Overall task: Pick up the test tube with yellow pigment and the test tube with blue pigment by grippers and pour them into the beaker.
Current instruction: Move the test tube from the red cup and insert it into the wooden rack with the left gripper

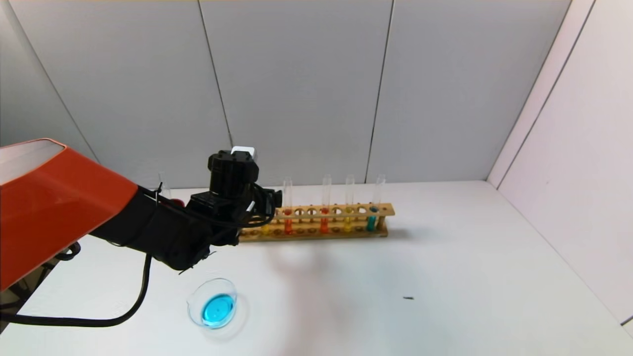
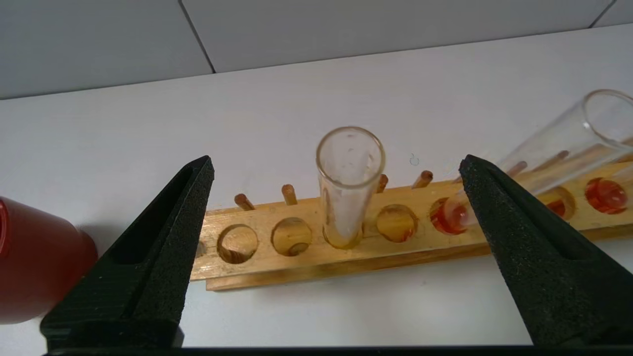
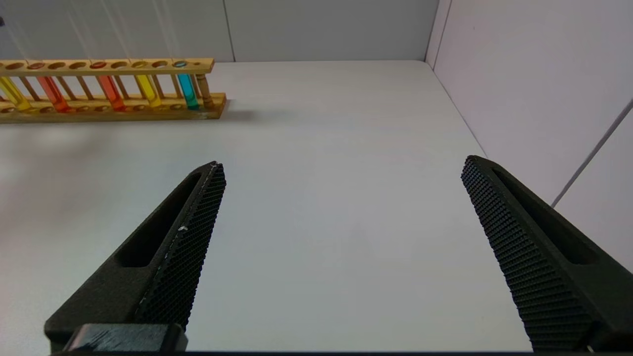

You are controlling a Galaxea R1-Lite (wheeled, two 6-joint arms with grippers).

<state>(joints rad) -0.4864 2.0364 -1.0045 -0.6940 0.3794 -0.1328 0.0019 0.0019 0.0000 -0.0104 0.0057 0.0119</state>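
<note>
My left gripper grabs the test tube by the bare glass below its rim (image 2: 348, 193) next to pour, since that part stands clear above the rack (image 2: 285, 258) while the lower part sits in it.
My left gripper (image 2: 337, 163) is open at the left end of the wooden rack (image 2: 385, 252), also seen in the head view (image 1: 269, 200). The test tube with yellow pigment (image 2: 349, 198) stands upright in the rack midway between the jaws, touching neither; its yellow bottom shows in the head view (image 1: 265, 230). The beaker (image 1: 216, 307) sits on the table in front of the arm and holds bright blue liquid. A tube with teal-blue liquid shows. My right gripper (image 3: 341, 163) is open and empty over bare table, out of the head view.
The rack (image 1: 316, 222) also holds two orange tubes (image 1: 288, 225), another yellow tube (image 1: 348, 222) and the tube (image 1: 372, 220) with teal-blue liquid. A dark red cup (image 2: 39, 267) stands just left of the rack. Walls close the back and right (image 1: 568, 148).
</note>
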